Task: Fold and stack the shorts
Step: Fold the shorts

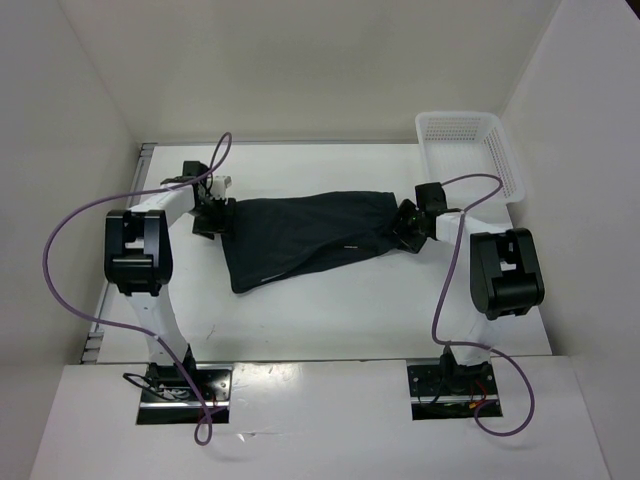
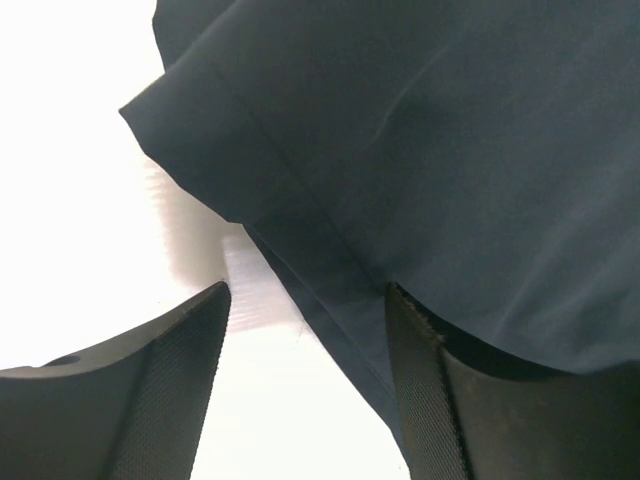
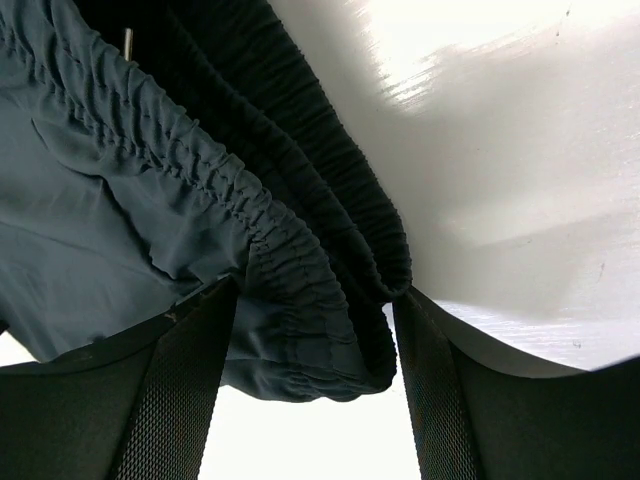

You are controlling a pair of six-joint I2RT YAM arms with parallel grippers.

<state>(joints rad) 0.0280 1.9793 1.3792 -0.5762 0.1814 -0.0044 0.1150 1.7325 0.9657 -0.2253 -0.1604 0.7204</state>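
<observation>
Next, the right gripper grabs the shorts [image 1: 305, 235] by the corner of the bunched elastic waistband to fold it over toward the hem.
The dark shorts [image 1: 305, 235] lie spread flat across the middle of the table, with a small white mark on the front. My left gripper [image 1: 213, 216] stands open at their left end. In the left wrist view the hem edge of the shorts [image 2: 450, 150] runs diagonally between the fingers of that gripper [image 2: 307, 290], and the right finger [image 2: 420, 390] meets the cloth. My right gripper [image 1: 403, 228] is at the right end. Its jaws [image 3: 316, 290] stand apart, and the bunched elastic waistband [image 3: 300, 260] sits loosely between them.
A white mesh basket [image 1: 500, 160] stands at the back right corner, just behind my right arm. White walls close in the table on the left, back and right. Purple cables loop beside both arms.
</observation>
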